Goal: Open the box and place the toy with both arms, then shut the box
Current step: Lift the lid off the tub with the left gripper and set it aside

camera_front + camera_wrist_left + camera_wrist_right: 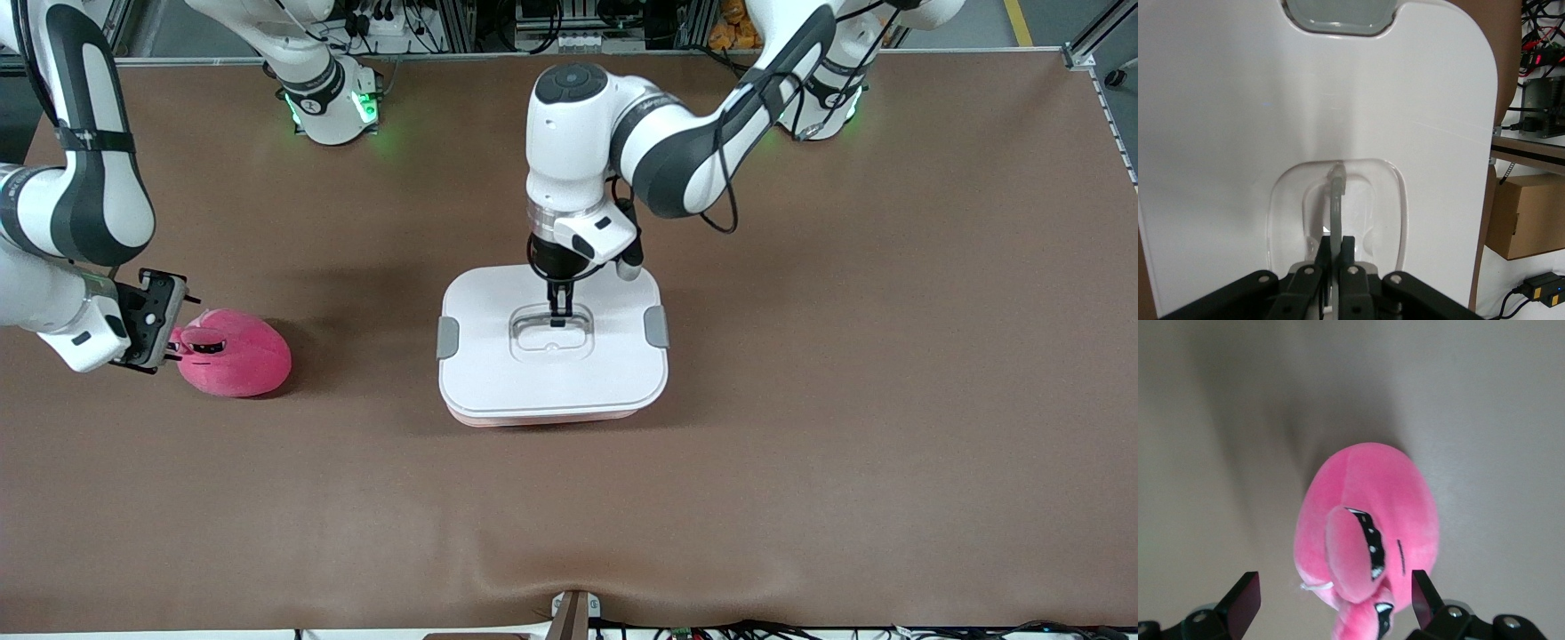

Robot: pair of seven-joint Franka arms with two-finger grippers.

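Note:
My right gripper's open fingers stop short of the pink toy's rounded body point(240, 352) point(1371, 513), so my right gripper should first lower about 5 cm, then close on the narrow part that sticks out from the toy's body.
The box point(551, 378) sits in the middle of the table, its white lid point(1238, 133) on and a strip of pink tub showing under the edge nearest the front camera. My left gripper point(560, 311) reaches straight down and is shut on the thin grey handle point(1336, 197), which stands up out of the lid's recess. The pink plush toy point(236, 357) lies on the table toward the right arm's end. My right gripper point(171, 333) is open at the toy's eye-stalk end point(1358, 553), one finger on either side of it without pressing it.
Grey clips point(447, 337) point(656, 326) sit at the two ends of the lid. A brown cloth covers the table point(800, 462). In the left wrist view, a cardboard carton point(1525, 213) and cables show past the table's edge.

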